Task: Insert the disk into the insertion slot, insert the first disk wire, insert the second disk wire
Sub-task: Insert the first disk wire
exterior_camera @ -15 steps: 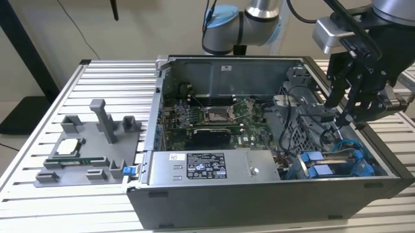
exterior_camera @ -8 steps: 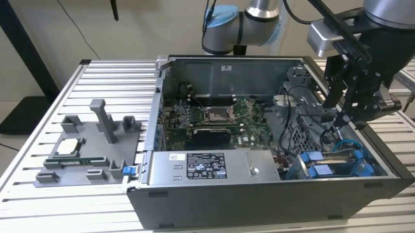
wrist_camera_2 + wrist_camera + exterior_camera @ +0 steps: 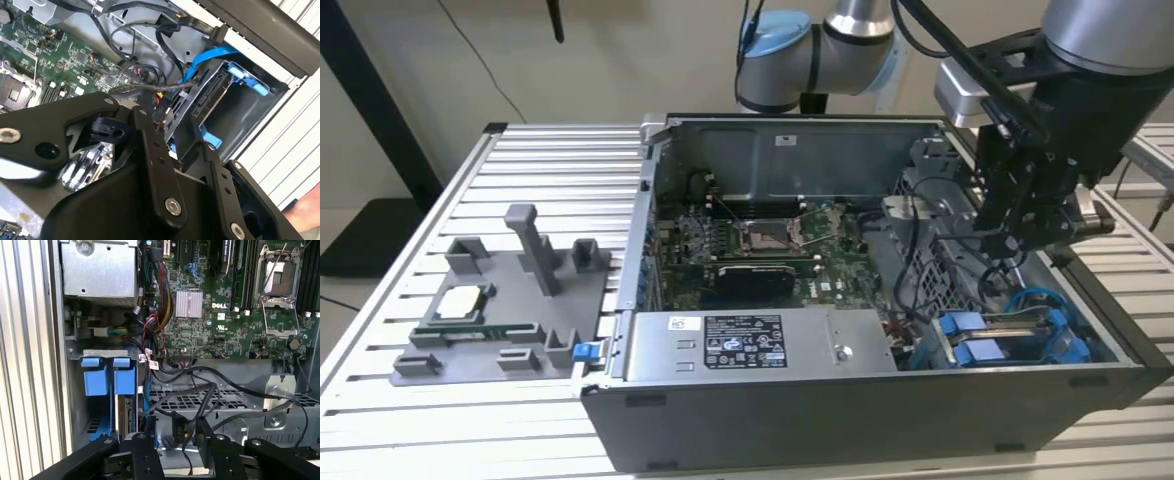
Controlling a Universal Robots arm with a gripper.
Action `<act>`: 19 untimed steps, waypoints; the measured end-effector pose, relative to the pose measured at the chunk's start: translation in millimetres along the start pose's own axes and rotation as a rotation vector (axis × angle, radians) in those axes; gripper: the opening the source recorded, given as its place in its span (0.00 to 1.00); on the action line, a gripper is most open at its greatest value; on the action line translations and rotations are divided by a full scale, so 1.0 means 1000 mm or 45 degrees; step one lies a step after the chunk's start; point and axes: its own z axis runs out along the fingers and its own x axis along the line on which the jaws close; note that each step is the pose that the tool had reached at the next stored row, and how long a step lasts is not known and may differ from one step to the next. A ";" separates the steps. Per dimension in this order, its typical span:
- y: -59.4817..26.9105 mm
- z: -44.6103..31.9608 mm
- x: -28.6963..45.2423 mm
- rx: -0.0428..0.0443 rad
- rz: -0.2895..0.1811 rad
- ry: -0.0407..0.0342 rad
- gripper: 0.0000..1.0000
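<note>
My gripper is going to pick up the black connector by its plastic housing (image 3: 180,427) next, so that it can insert the disk wire.
The disk (image 3: 125,414) sits edge-on in its blue carrier inside the insertion slot (image 3: 80,405), whose blue tabs (image 3: 110,380) show at the rim. In the exterior view the disk (image 3: 1014,322) lies in the case's near corner on the view's right. My gripper (image 3: 1017,240) hovers over the cables just behind that bay. In both wrist views its fingers stand apart. A black wire connector (image 3: 178,426) hangs between them, close to one fingertip (image 3: 200,424). In the second wrist view this connector (image 3: 160,111) has red and yellow leads, near my gripper (image 3: 175,131). A blue flat cable (image 3: 205,57) curves towards the disk (image 3: 212,97).
The open case holds the motherboard (image 3: 761,240), a labelled grey power-supply box (image 3: 740,345) and a perforated metal cage (image 3: 225,400) crossed by loose black cables. On the slatted table at the exterior view's left, a grey fixture plate (image 3: 494,320) carries a processor and a memory stick.
</note>
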 end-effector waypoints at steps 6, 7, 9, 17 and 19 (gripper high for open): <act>0.0009 0.0012 -0.0019 0.007 0.002 -0.0016 0.00; 0.0009 0.0012 -0.0019 0.008 0.002 -0.0016 0.00; 0.0009 0.0012 -0.0020 0.009 0.002 -0.0016 0.00; 0.0010 0.0017 -0.0018 0.010 0.002 -0.0017 0.00; 0.0008 0.0019 -0.0017 0.010 0.002 -0.0012 0.00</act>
